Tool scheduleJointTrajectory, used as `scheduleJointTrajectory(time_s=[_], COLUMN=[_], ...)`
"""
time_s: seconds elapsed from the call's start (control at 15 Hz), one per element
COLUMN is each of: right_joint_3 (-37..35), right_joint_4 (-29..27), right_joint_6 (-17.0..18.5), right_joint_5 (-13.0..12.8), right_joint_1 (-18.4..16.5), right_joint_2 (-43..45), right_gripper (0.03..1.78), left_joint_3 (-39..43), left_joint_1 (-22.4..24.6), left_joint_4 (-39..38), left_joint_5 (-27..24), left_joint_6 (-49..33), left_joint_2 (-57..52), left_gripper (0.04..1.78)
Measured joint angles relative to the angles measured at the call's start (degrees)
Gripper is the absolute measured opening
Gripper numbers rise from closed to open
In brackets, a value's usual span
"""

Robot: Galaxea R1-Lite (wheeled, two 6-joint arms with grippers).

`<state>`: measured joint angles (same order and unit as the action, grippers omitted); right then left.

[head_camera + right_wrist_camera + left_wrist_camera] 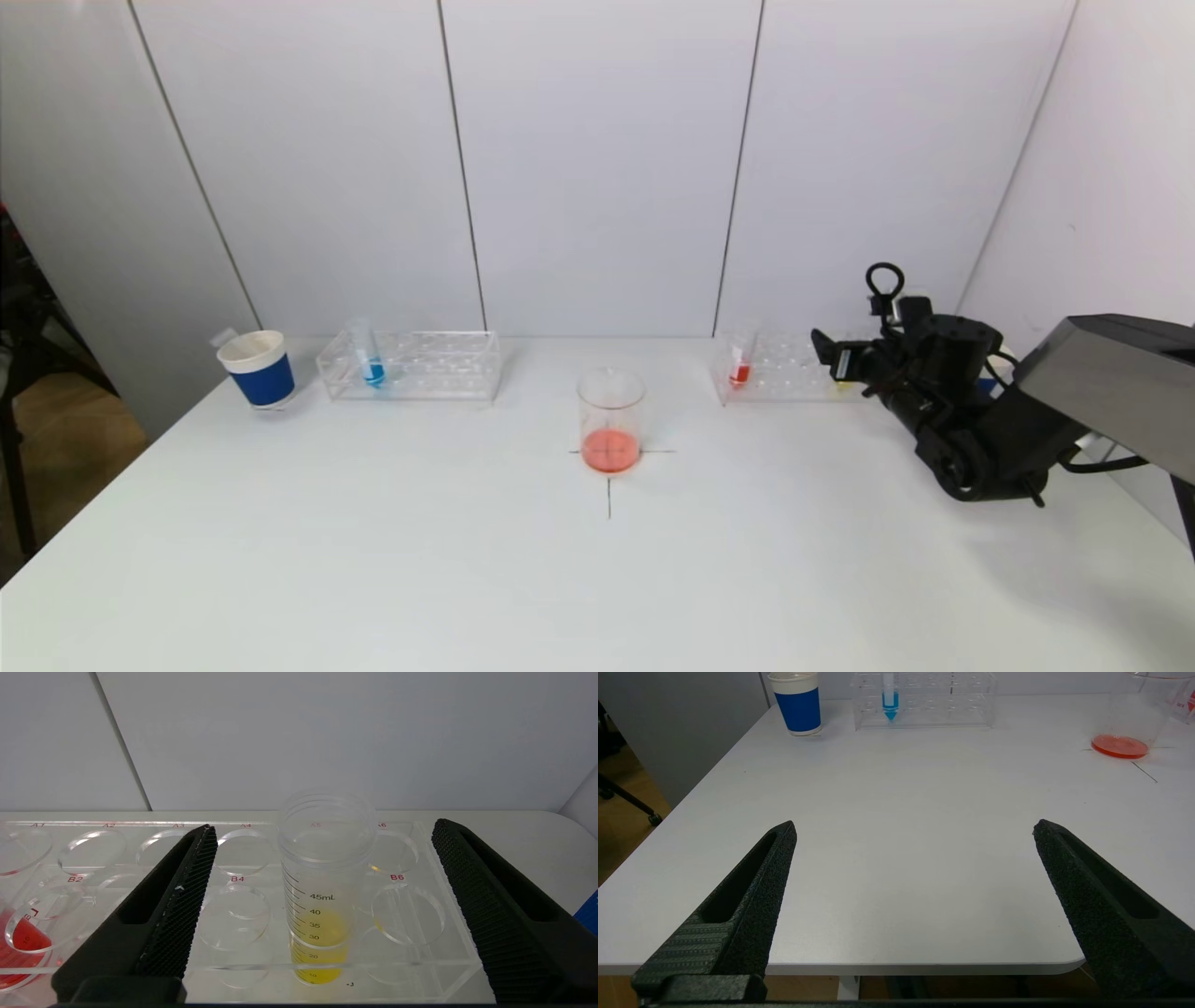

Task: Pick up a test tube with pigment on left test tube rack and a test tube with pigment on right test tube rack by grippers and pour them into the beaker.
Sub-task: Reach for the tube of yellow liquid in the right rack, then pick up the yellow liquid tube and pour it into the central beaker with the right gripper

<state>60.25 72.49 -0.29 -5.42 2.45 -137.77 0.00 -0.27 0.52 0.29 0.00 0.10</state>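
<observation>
My right gripper grabs the tube of yellow pigment by its upper end below the tube's rim [326, 874] next, since lower down the rack's slot [320, 945] surrounds the tube.
The left test tube rack [439, 366] is clear and holds a tube of blue pigment [372, 362]. On the right rack [780, 369] a tube of red pigment [740, 366] stands at its left end. The beaker [611, 420], with orange-red liquid at its bottom, sits on a cross mark at mid-table. My right gripper [831, 359] is at the right rack's right end. In the right wrist view it [323, 828] is open, a finger on each side of a tube of yellow pigment [322, 905] and clear of it. My left gripper [915, 827] is open and empty over the table's near edge.
A blue and white paper cup [259, 369] stands left of the left rack. The white wall runs right behind both racks. In the left wrist view the blue tube [889, 702], the cup [799, 702] and the beaker [1143, 718] stand far off.
</observation>
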Motion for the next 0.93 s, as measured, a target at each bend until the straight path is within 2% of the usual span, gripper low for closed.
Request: scheduleJointTrajectory(time_s=[0.2, 0.4, 0.47, 0.93], right_joint_3=[0.1, 0.2, 0.2, 0.2], right_joint_4=[0.1, 0.1, 0.1, 0.0], right_joint_6=[-0.1, -0.1, -0.1, -0.1], right_joint_5=[0.0, 0.0, 0.0, 0.0], right_joint_1=[0.0, 0.0, 0.0, 0.1], right_joint_2=[-0.2, -0.2, -0.2, -0.2], right_gripper=[1.21, 0.63, 0.53, 0.5], left_joint_3=[0.0, 0.0, 0.0, 0.0], left_joint_1=[0.0, 0.0, 0.0, 0.0], left_joint_4=[0.0, 0.0, 0.0, 0.0], left_joint_5=[0.0, 0.0, 0.0, 0.0], left_joint_6=[0.0, 0.0, 0.0, 0.0], left_joint_2=[0.0, 0.0, 0.0, 0.0], left_gripper=[1.77, 1.77, 1.77, 1.77])
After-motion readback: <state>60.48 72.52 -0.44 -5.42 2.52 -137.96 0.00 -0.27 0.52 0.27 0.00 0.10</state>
